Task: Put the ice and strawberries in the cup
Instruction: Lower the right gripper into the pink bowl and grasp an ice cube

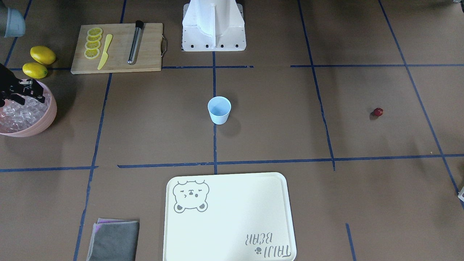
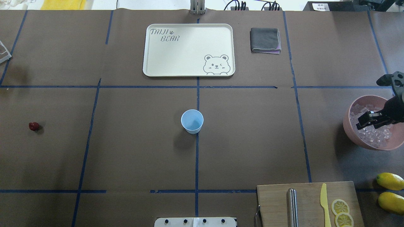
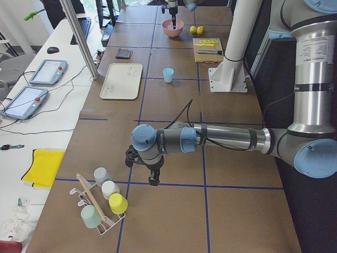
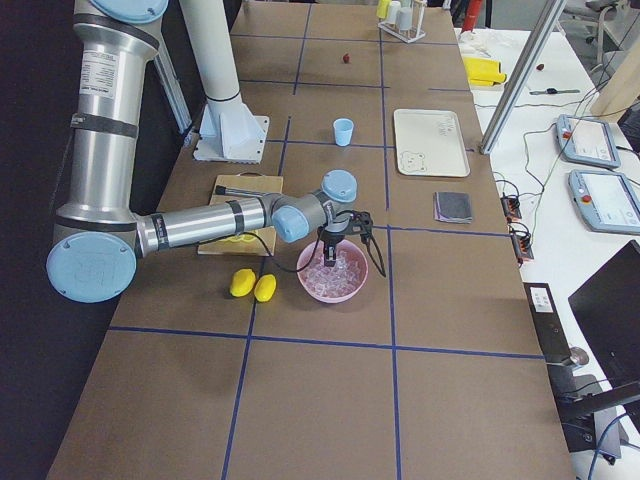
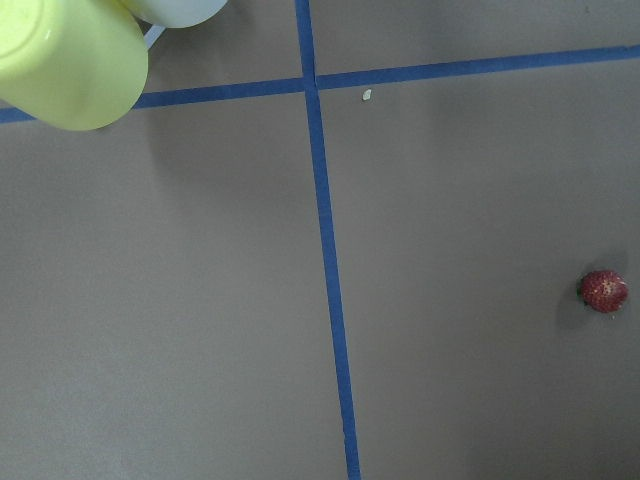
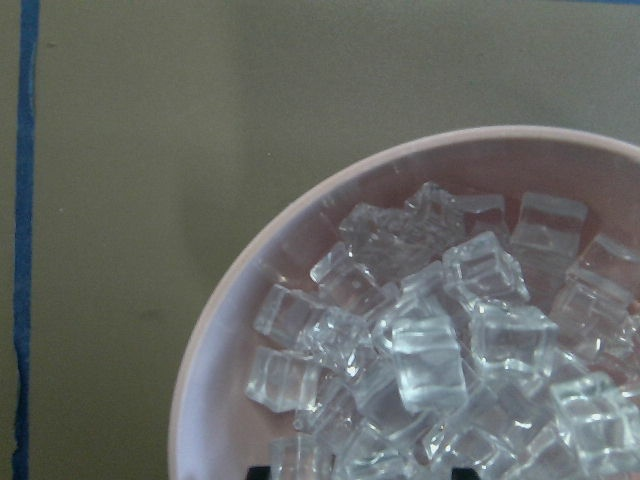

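An ice cube should be grabbed next by its opposite sides with my right gripper, to fill the cup (image 1: 219,109).
The pale blue cup (image 2: 192,121) stands upright at the table's middle, also in the front view (image 1: 219,110). The strawberry (image 2: 33,126) lies alone far on the left side and shows in the left wrist view (image 5: 604,291). Clear ice cubes (image 6: 440,340) fill a pink bowl (image 2: 350,126) on the far right side. My right gripper (image 2: 366,121) hangs open just over the ice, its fingertips (image 6: 258,470) wide apart at the wrist view's bottom edge. My left gripper (image 3: 151,179) hovers above the table near the strawberry; I cannot tell if it is open.
A cream bear tray (image 2: 188,49) and a folded grey cloth (image 2: 265,40) lie at the far edge. A cutting board (image 2: 309,205) with lemon slices, a yellow knife and a metal tube is near right. Two lemons (image 2: 390,189) lie beside it. A cup rack (image 3: 102,203) stands far left.
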You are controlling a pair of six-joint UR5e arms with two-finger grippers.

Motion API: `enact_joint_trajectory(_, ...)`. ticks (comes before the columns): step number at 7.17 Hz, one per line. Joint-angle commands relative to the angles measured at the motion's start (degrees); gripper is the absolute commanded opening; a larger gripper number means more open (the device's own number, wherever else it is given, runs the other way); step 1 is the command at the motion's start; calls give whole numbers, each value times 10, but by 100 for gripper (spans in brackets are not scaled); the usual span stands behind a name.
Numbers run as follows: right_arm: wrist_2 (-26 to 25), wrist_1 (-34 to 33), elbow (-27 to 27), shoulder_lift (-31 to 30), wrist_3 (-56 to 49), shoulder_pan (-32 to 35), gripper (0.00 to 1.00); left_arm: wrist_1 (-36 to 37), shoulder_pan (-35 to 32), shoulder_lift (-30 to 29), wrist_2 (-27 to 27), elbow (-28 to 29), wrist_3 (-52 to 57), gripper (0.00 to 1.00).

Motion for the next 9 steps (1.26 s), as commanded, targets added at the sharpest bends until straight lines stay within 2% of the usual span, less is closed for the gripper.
enact_joint_trajectory(1, 0, 0, -1, 1, 0, 0, 60, 0, 0, 0, 0, -1, 0, 100)
enact_joint_trajectory(5, 1, 0, 0, -4, 0, 1, 60, 0, 0, 1, 0, -3, 0, 100)
enact_joint_trajectory(6, 1, 0, 0, -4, 0, 1, 53, 0, 0, 1, 0, -3, 0, 100)
enact_joint_trajectory(8, 2, 0, 0, -4, 0, 1, 23, 0, 0, 1, 0, -3, 0, 100)
enact_joint_trajectory(9, 2, 0, 1, -5, 1, 1, 15, 0, 0, 1, 0, -4, -1, 100)
